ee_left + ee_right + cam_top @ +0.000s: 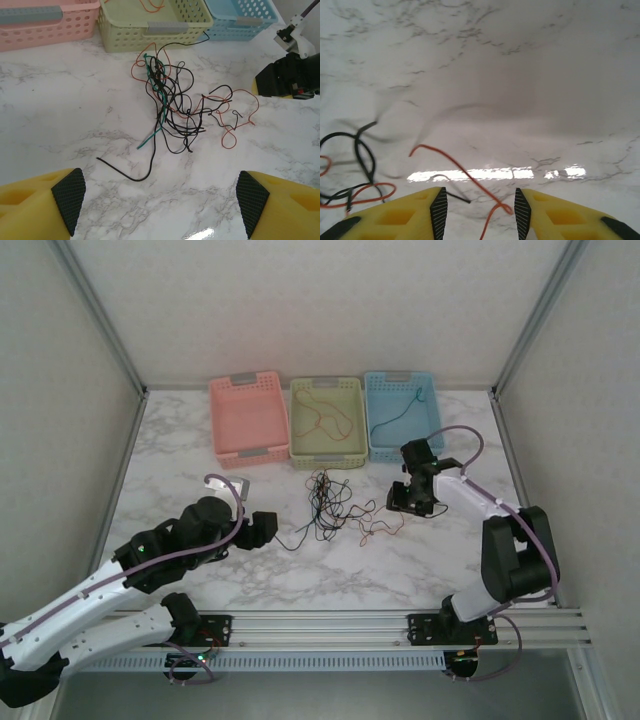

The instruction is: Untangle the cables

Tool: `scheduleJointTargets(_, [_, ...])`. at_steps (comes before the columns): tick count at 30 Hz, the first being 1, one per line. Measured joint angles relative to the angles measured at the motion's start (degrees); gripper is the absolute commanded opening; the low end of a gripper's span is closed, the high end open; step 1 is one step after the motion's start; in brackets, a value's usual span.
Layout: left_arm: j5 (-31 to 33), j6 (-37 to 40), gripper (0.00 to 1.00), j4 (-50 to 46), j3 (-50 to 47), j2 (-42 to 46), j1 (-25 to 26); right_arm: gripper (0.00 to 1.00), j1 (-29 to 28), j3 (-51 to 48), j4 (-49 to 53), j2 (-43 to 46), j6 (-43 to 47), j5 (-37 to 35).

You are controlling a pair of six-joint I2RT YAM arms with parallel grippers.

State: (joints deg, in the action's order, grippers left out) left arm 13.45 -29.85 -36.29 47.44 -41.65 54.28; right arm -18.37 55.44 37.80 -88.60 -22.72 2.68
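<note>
The orange wire next needs to be gripped near its loose end (485, 190) by my right gripper, to pull it from the tangle and leave the black wires free.
The cables (328, 504) lie in a loose tangle of thin black, orange and teal wires on the marble table, also in the left wrist view (170, 102). My left gripper (264, 530) sits just left of the tangle. It is open wide (160, 200), with bare marble between its pads and a black wire end (125, 172) ahead. My right gripper (411, 504) is at the tangle's right side, low over the table. Its jaws (480, 212) stand apart, and an orange wire (455, 162) runs loosely between the pads, untouched by either.
Three baskets stand at the back: pink (215, 425), green (327, 458) holding an orange wire (335, 420), and blue (403, 452) holding a dark teal wire (395, 420). Walls close in the table on both sides. Bare marble lies in front of the tangle.
</note>
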Motion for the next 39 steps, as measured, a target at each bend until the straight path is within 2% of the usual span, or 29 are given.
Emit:
scheduleJointTargets(3, [0.00, 0.02, 0.82, 0.00, 0.00, -0.02, 0.00, 0.43, 0.00, 0.15, -0.48, -2.67, 0.50, -0.28])
scheduleJointTargets(7, [0.00, 0.02, 0.82, 0.00, 0.00, -0.02, 0.00, 0.34, 0.00, 0.22, -1.11, -6.99, 1.01, 0.46])
scheduleJointTargets(12, [0.00, 0.02, 0.82, 0.04, -0.13, 0.00, 0.00, 0.07, -0.04, 0.22, -1.95, -7.61, 1.18, 1.86])
scheduleJointTargets(14, [0.00, 0.02, 0.82, 0.02, -0.44, -0.02, 0.00, 0.00, -0.33, 0.15, -2.45, -6.54, 1.40, 2.34])
scheduleJointTargets(22, [-0.07, 0.00, 0.82, 0.52, -1.07, -0.55, 0.00, 0.00, -3.61, 2.12, -2.43, 11.58, 2.23, 5.38])
scheduleJointTargets(29, [-1.66, -0.02, 0.82, 3.96, -2.14, -5.29, -0.15, 0.00, -4.02, 5.62, -2.67, 23.80, 2.62, 11.41])
scheduleJointTargets(33, [-3.85, 0.00, 0.82, 7.17, -3.19, -8.44, -0.48, 0.00, -4.02, 9.90, -2.25, 28.17, 2.56, 13.81])
scheduleJointTargets(39, [-8.04, 0.02, 0.81, 12.11, -4.74, -11.67, -0.76, 0.00, -4.02, 22.82, -1.11, 29.16, 0.46, 17.09])
